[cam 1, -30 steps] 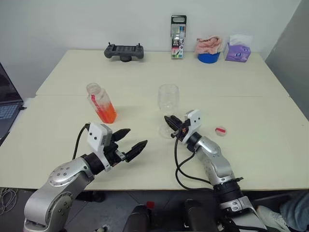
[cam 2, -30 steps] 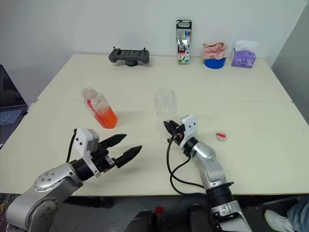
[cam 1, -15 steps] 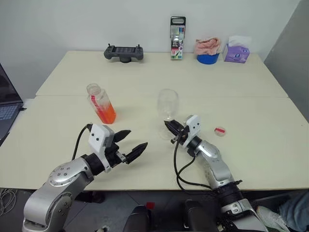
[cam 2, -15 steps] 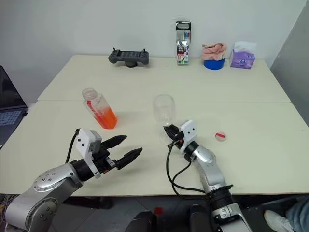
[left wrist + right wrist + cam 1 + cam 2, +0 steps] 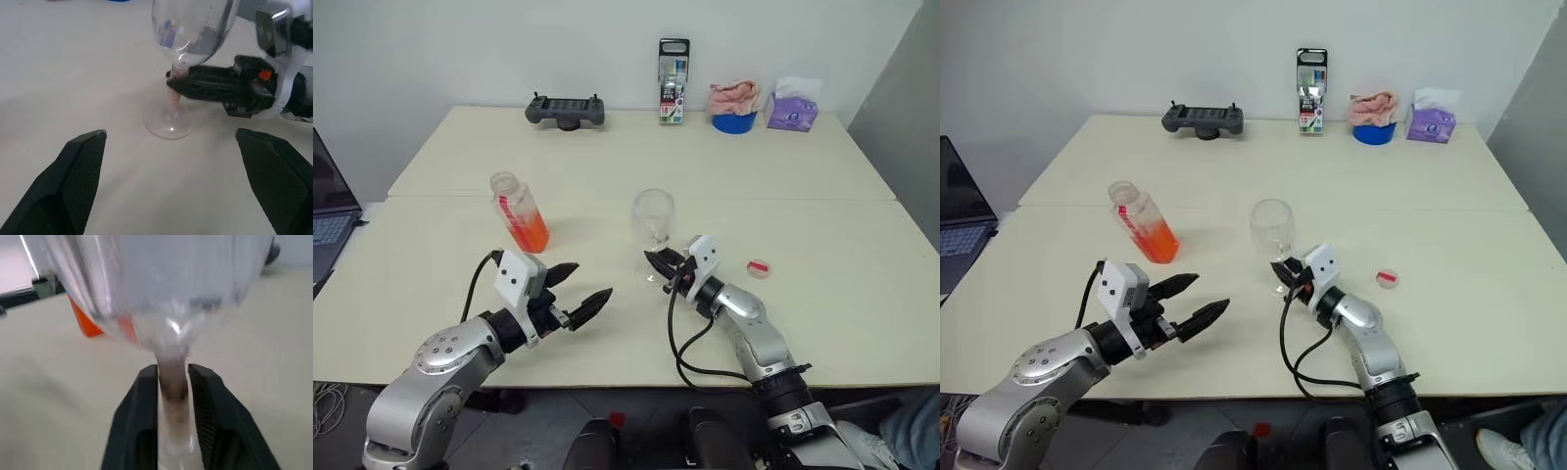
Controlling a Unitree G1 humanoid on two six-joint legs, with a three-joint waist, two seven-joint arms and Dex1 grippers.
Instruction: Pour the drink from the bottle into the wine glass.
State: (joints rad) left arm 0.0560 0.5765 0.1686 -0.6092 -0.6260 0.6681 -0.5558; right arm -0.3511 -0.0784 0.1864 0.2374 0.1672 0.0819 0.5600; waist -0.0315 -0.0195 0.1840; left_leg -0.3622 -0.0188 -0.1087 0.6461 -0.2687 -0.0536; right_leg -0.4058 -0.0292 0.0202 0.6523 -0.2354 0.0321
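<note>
My left gripper needs to pour the orange-red drink (image 5: 530, 233), so next it should grab the uncapped bottle by its upper body (image 5: 512, 203), just below the bottle's open neck.
The wine glass (image 5: 653, 211) stands upright near the middle of the table (image 5: 842, 323), and its bowl looks clear. My right gripper (image 5: 658, 267) lies low on the table, its fingers (image 5: 146, 396) pressed to both sides of the stem (image 5: 173, 377). The bottle (image 5: 520, 211), uncapped and holding the orange-red drink (image 5: 530, 233) in its lower part, stands to the glass's left. Its red-and-white cap (image 5: 759, 266) lies right of my right gripper. My left gripper (image 5: 592, 280) hovers open in front of the bottle, pointing at the glass's foot (image 5: 168, 125), with nothing between its fingers (image 5: 80, 166).
Along the far edge sit a black game controller (image 5: 565, 108), a tall pen pack (image 5: 674, 80), a blue bowl with a pink cloth (image 5: 735, 103) and a purple tissue box (image 5: 791, 103). A laptop (image 5: 328, 206) is at the left edge.
My right gripper has come down with the wine glass, whose foot now rests on the table. The left gripper and the bottle have stayed put.
</note>
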